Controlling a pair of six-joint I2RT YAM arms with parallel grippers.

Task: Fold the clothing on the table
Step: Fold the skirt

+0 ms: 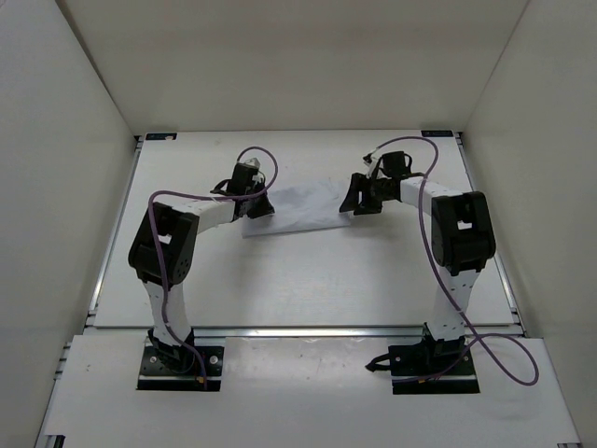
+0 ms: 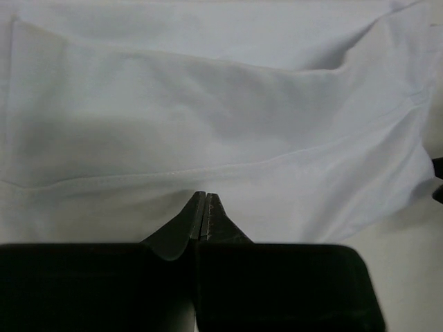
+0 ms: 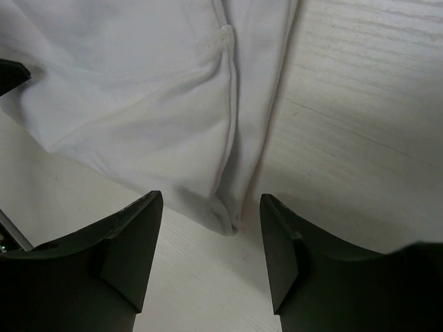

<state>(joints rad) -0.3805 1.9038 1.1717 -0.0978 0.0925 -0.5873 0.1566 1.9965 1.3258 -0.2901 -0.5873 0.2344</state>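
Observation:
My right gripper grabs the white clothing by its folded corner (image 1: 347,222) (image 3: 223,219) next, layers together, to fold that end of the clothing over the rest.
The white clothing (image 1: 303,207) lies flat and wrinkled on the table (image 1: 308,280), between my two grippers. My left gripper (image 1: 256,203) is at its left end. In the left wrist view that gripper (image 2: 206,196) is shut, its tips pressed together with nothing seen between them, and the clothing (image 2: 208,117) spreads just beyond them. My right gripper (image 1: 359,201) is at the right end. In the right wrist view it (image 3: 211,207) stands open, and a folded corner of the clothing (image 3: 173,104) reaches into the gap between the fingertips (image 3: 142,228) without touching them.
White walls close in the table on the left, back and right. Black corner brackets (image 1: 159,137) mark the far corners. A metal rail (image 1: 308,329) runs along the front of the table top, just behind both arm bases. Purple cables (image 1: 504,359) loop off each arm.

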